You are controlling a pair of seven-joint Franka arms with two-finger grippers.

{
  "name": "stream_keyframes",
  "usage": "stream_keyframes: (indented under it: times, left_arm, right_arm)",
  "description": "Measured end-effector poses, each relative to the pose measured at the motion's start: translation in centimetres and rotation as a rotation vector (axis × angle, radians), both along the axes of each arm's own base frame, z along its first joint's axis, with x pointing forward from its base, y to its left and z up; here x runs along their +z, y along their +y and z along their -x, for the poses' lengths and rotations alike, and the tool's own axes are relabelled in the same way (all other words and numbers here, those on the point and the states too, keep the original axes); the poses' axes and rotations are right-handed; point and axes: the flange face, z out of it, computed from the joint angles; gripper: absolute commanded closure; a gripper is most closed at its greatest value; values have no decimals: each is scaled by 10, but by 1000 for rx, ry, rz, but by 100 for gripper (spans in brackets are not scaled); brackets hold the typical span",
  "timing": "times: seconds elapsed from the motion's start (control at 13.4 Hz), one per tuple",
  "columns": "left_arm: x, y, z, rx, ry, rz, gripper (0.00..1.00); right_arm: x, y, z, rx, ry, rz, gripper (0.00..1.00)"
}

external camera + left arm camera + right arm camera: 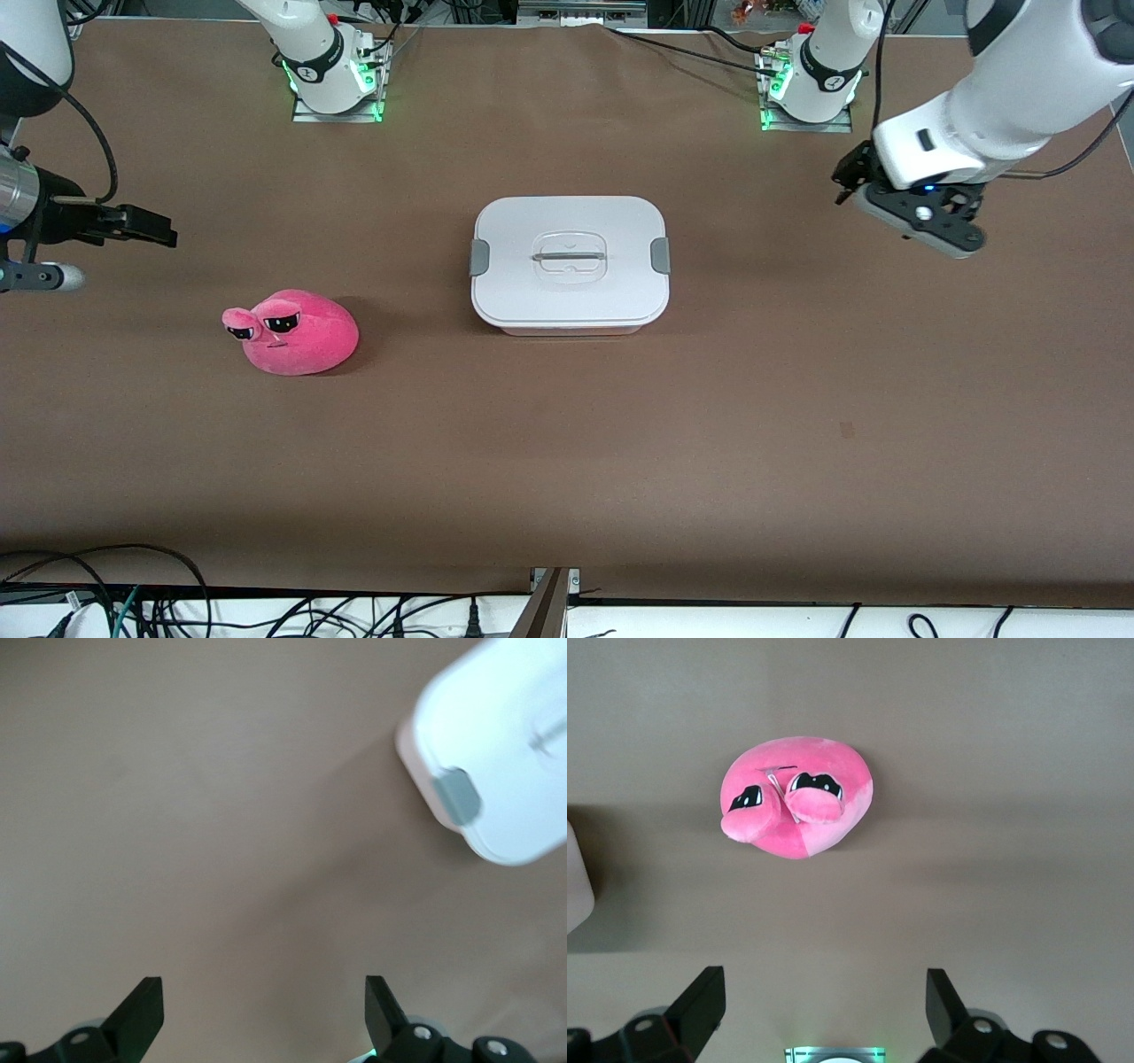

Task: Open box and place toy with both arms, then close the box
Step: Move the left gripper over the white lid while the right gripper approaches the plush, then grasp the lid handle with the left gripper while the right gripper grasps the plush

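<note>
Next, my left gripper grips the white lid by its recessed handle (569,256), to open the box for the pink plush toy (292,331).
The box (570,264) stands mid-table with its white lid on, a grey clip (479,257) at each end and a recessed handle (569,256) in the middle. The pink plush toy (292,331) lies on the table toward the right arm's end, nearer the front camera than the box. My right gripper (159,230) hangs open and empty above the table at that end; the right wrist view shows the toy (799,797) ahead of its open fingers (824,988). My left gripper (849,179) is open and empty in the air at the left arm's end. The left wrist view shows the box (505,744) ahead of its fingers (263,992).
The brown table (567,461) carries only the box and the toy. The two arm bases (332,66) (815,75) stand along the edge farthest from the front camera. Cables (106,594) lie along the table's front edge.
</note>
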Motion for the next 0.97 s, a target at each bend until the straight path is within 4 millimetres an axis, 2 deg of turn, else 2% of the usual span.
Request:
stream_keyframes:
  times: [0.3,0.45,0.67,0.82,0.97]
  left_arm:
    - [-49,-89,2,-181,87,45,0]
    - [-72,-147,4,-273,92,56,0]
    - [-109,-223,5,-369,29,101,0]
    - [-136,-259,11,-412,4,124,0]
    - [-159,-278,11,-486,-21,150,0]
  right_arm:
    - [-46,2,-16,6,66,-1,0]
    - [-69,7,-24,14,84,-2,0]
    - [-96,11,-28,23,85,-3,0]
    - [-110,13,-28,26,82,-4,0]
    - [-124,17,-26,32,79,-4,0]
